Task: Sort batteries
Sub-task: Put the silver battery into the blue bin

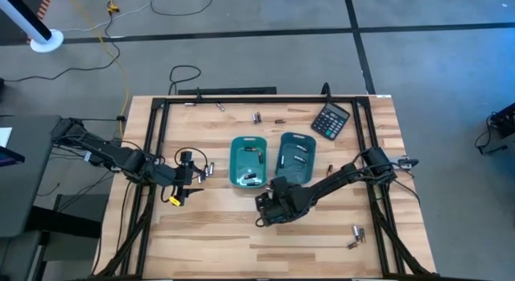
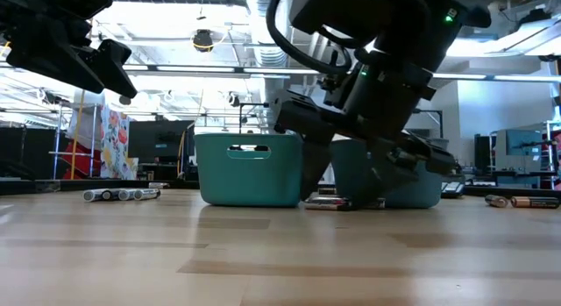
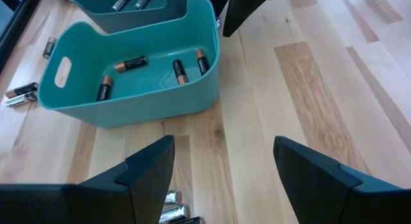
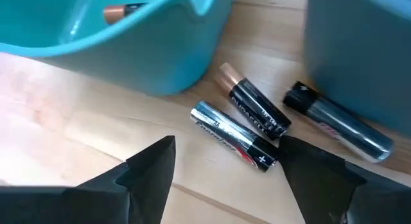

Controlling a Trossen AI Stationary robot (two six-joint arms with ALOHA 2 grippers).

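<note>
I should next use my right gripper to take hold of the silver-and-black battery (image 4: 221,128) by its black plus-marked end (image 4: 261,155), so that I can sort the batteries.
Two teal trays (image 1: 238,144) (image 1: 283,156) stand side by side at mid-table. The left one (image 3: 138,107) has several copper-ended batteries (image 3: 179,71) lying in it. Three loose batteries lie on the wood at the trays' near ends: a black one with a copper end (image 4: 255,108), a silver-and-black one (image 4: 232,133) and a silvery one (image 4: 340,129). My right gripper (image 4: 225,176) (image 1: 269,205) hangs open just above and short of them, slanting down and touching nothing. My left gripper (image 3: 221,166) (image 1: 191,170) waits open, left of the trays, above some silvery batteries (image 3: 172,208).
A black calculator (image 1: 331,120) lies at the far right. More batteries are scattered along the far edge (image 1: 257,117), near the right tray (image 1: 328,167), at the near right (image 1: 354,237) and left of the trays (image 2: 118,194). Bare wood stretches across the table's near side.
</note>
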